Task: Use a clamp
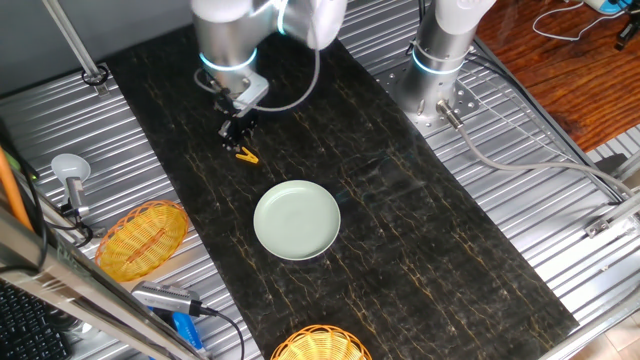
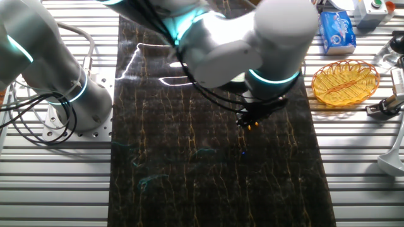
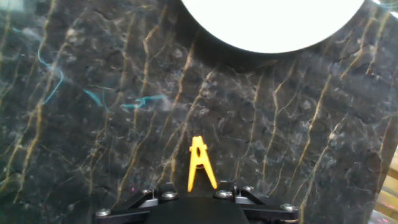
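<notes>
I need to grab the yellow clamp by its two spread ends next with my gripper, to open the clamp (image 1: 246, 155) for use.
The clamp (image 1: 246, 155) is a tiny yellow-orange clip that lies flat on the dark marble mat, left of and behind the pale green plate (image 1: 297, 219). In the hand view the clamp (image 3: 199, 164) points its closed tip at the plate (image 3: 273, 25), and its two spread prongs reach back between the jaws. My gripper (image 1: 238, 134) hangs low right over the prong end. The jaws stand apart on either side of the prongs and do not press them. In the other fixed view the arm hides most of the gripper (image 2: 251, 120), and only a speck of the clamp (image 2: 252, 126) shows.
One wicker basket (image 1: 142, 238) stands at the mat's left and another (image 1: 320, 344) at the front edge. A second arm's base (image 1: 440, 70) stands at the back right. A tissue pack (image 2: 336, 31) and cables lie on the metal table beside the mat.
</notes>
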